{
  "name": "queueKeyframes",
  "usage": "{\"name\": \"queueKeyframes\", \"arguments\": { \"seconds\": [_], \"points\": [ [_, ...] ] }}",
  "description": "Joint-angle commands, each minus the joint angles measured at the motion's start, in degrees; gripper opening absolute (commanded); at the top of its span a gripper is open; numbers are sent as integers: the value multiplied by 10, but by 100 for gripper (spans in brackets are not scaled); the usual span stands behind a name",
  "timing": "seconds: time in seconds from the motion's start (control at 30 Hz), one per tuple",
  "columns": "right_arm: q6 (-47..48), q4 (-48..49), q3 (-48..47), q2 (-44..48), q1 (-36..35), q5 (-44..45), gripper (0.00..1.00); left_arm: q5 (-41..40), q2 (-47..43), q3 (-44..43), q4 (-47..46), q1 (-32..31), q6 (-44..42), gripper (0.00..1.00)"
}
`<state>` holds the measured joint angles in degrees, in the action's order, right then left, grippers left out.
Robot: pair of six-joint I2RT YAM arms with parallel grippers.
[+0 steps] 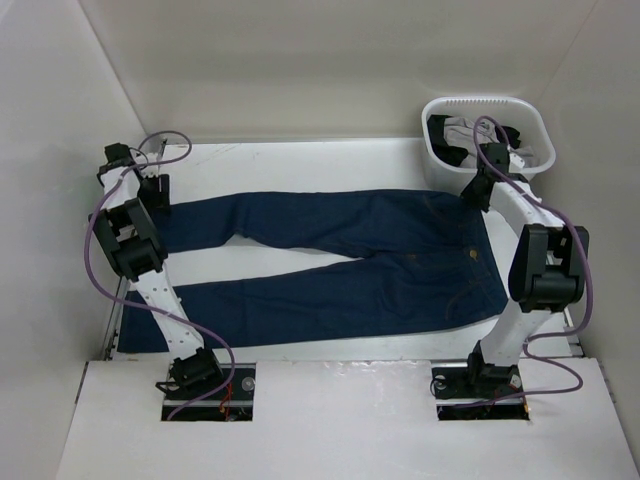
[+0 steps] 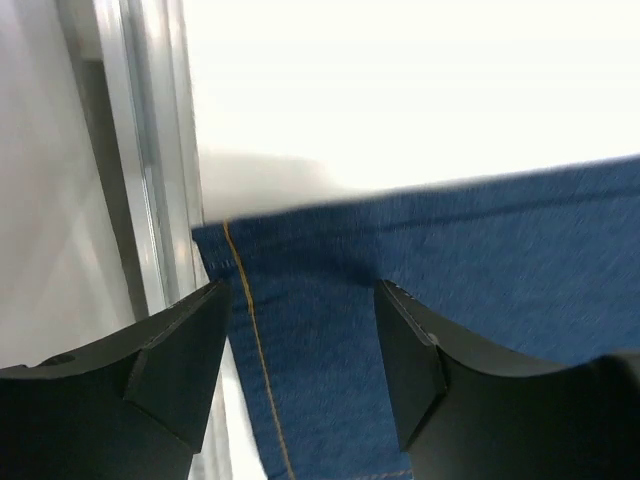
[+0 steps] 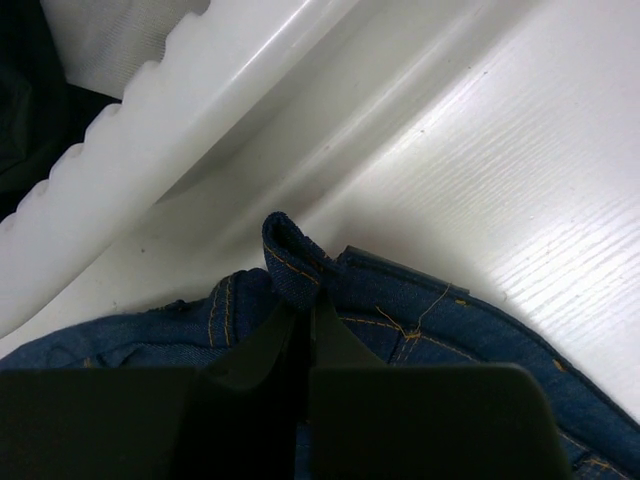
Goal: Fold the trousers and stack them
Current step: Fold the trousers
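My left gripper grabs the far leg's outer hem corner (image 1: 164, 208) (image 2: 250, 248) next, to fold that leg over the near one with the waistband.
The dark navy jeans (image 1: 340, 265) lie flat across the table, waist at the right, legs running left. My left gripper (image 1: 155, 190) is open over the far leg's hem; in the left wrist view the hem corner (image 2: 300, 330) with its orange seam lies between the spread fingers (image 2: 180, 350). My right gripper (image 1: 478, 190) is at the far waist corner, shut on a pinched fold of the waistband (image 3: 290, 255), which sticks up between the closed fingers (image 3: 250, 350).
A white laundry basket (image 1: 433, 150) with grey and black garments stands at the back right, its scalloped rim (image 3: 130, 130) close behind my right gripper. A metal rail (image 2: 150, 180) runs along the table's left edge beside the left gripper. White walls enclose the table.
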<state>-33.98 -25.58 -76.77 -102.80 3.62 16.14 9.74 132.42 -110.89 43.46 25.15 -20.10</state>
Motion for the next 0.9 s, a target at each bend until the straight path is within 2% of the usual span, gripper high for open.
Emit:
{"name": "queueKeyframes", "arguments": {
  "seconds": [0.0, 0.2, 0.33, 0.5, 0.63, 0.77, 0.87],
  "points": [
    [22, -8, -4, 43, 18, 23, 0, 34, -2, -36, -26, 6, 67, 57],
    [36, -14, -9, 47, 29, 24, 0, 20, -8, -34, -62, 9, 115, 56],
    [44, -15, -7, 47, 24, 33, 0, -48, -20, -9, -100, 13, 121, 57],
    [52, -15, -7, 38, 21, 38, 0, 30, -24, 2, -110, 11, 117, 59],
    [51, -15, -10, 36, 16, 38, 0, 19, 1, -14, -104, -2, 123, 59],
    [50, -15, -14, 39, 16, 39, 0, 3, 36, -41, -52, -3, 119, 53],
    [47, -15, -13, 42, 19, 40, 0, 5, 39, -30, -28, -7, 110, 45]
  ]
}}
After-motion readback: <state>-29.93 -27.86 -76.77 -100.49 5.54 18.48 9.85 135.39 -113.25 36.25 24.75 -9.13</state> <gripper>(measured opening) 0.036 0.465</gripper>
